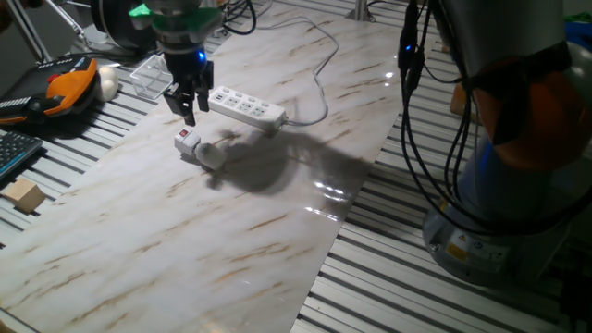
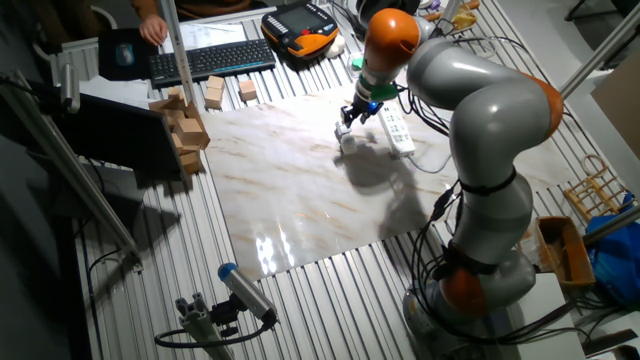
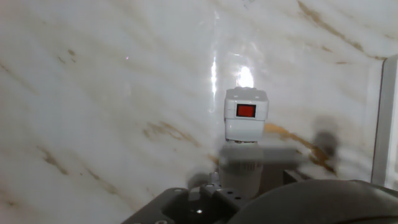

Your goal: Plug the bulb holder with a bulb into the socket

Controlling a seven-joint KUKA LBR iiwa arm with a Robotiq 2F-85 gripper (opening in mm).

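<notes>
I should next grip the bulb holder with my gripper by its flat-sided white body [image 1: 187,141], because the bulb at the bulb holder's end is round and smooth.
The bulb holder [image 1: 188,141] lies on its side on the marble board, red mark up, with the bulb [image 1: 211,155] at its end pointing toward the near right. In the hand view the holder [image 3: 246,113] sits right of the middle, and the bulb [image 3: 239,169] below it is blurred. My gripper [image 1: 189,115] hangs just above the holder, fingers pointing down, open and empty. The socket [image 1: 245,107], a long white power strip with a cable, lies a short way right of and behind the gripper. From the other fixed view the gripper [image 2: 349,118] is left of the socket [image 2: 398,130].
An orange teach pendant [image 1: 69,83], a white egg-like ball [image 1: 108,83] and a clear plastic box [image 1: 148,74] lie behind the board's left edge. A wooden block [image 1: 23,196] and a keyboard [image 1: 14,153] are at the left. Several wooden blocks [image 2: 185,125] stand beside the board.
</notes>
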